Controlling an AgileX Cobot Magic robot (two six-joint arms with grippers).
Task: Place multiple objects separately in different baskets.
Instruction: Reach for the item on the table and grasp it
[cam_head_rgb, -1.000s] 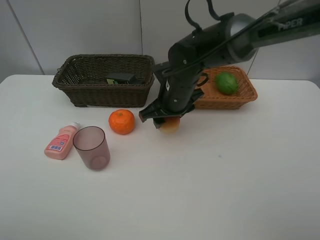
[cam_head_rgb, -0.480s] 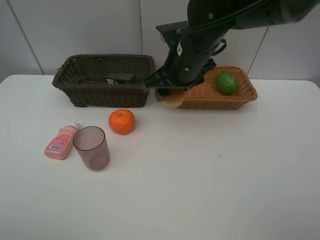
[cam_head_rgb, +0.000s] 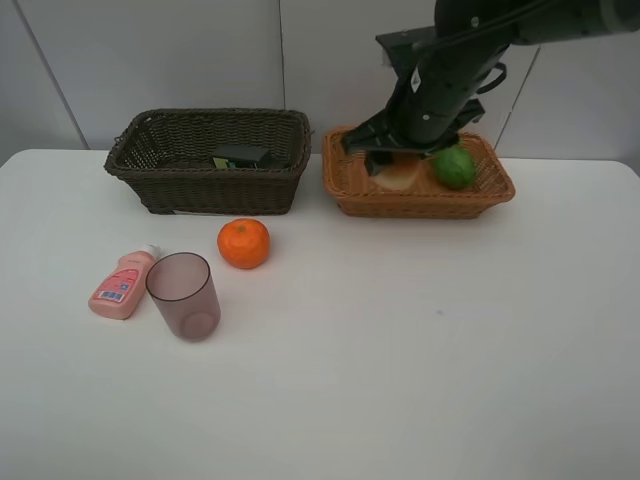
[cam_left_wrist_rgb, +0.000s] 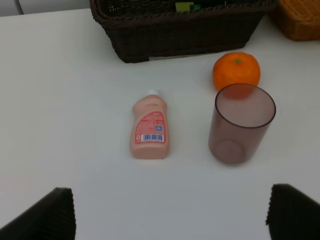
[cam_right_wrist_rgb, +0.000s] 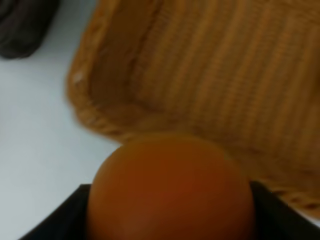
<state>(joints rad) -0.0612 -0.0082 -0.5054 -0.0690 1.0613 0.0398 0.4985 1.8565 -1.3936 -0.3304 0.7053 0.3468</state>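
Observation:
I need to keep holding the bread roll with my right gripper until I have moved it about 10 cm across, farther over the tan basket toward the green item, and lowered it about 3 cm. It's too early to let go, because the roll hangs above the near rim of the basket.
My right gripper (cam_head_rgb: 396, 162) is shut on the tan-brown bread roll (cam_head_rgb: 403, 179) and holds it over the left part of the light tan basket (cam_head_rgb: 430, 206). The bread roll takes up the lower middle of the right wrist view (cam_right_wrist_rgb: 170, 190), with the basket's weave behind it. The green lime (cam_head_rgb: 455, 166) lies in that basket. The dark green bottle (cam_head_rgb: 243, 156) lies in the dark brown basket (cam_head_rgb: 160, 190). The mandarin (cam_head_rgb: 244, 243), the mauve cup (cam_head_rgb: 183, 295) and the pink bottle (cam_head_rgb: 123, 284) are on the table. My left gripper (cam_left_wrist_rgb: 170, 217) is open and empty, short of the cup (cam_left_wrist_rgb: 243, 122) and pink bottle (cam_left_wrist_rgb: 149, 131).
The white table (cam_head_rgb: 400, 350) runs to a pale wall behind the baskets. The two baskets stand side by side at the back. The mandarin (cam_left_wrist_rgb: 236, 71) sits just behind the cup, in front of the dark basket (cam_left_wrist_rgb: 190, 35).
My right gripper has lifted the bread roll from the table and carried it back and to the right, from in front of the baskets to over the tan basket.

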